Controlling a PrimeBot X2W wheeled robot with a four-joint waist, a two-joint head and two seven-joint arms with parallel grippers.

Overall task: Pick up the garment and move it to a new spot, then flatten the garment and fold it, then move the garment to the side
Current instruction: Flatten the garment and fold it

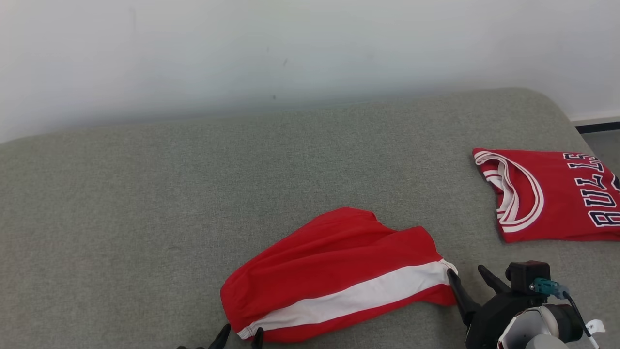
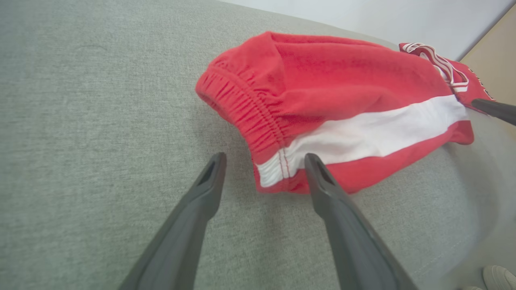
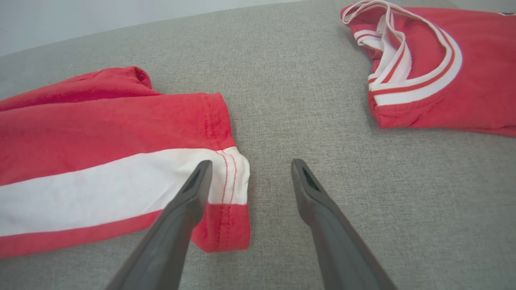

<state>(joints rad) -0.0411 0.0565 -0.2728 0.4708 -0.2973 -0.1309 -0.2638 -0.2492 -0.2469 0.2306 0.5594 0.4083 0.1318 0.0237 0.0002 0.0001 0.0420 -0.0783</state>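
The robot's right gripper will next pick up the garment by its white-striped hem corner [image 1: 448, 266], because the edge of the hem bulges up there while the garment's red leg [image 1: 348, 256] lies slack.
The garment [image 1: 334, 271] is a pair of red shorts with a white side stripe, lying rumpled on the grey couch. In the left wrist view its elastic waistband end [image 2: 258, 121] lies just beyond my left gripper [image 2: 264, 159], which is open, with the waistband corner between the fingertips. My left gripper [image 1: 240, 334] shows at the bottom edge of the head view. My right gripper [image 3: 250, 165] is open at the leg hem [image 3: 225, 193], its left finger over the white stripe. In the head view the right gripper [image 1: 467, 274] stands by the hem's right end.
A folded red jersey [image 1: 547, 194] with white trim and dark lettering lies at the couch's right end. The grey cushion [image 1: 169, 194] stretches wide to the left and back, up to a pale wall. A shoe [image 2: 500, 278] shows past the couch edge.
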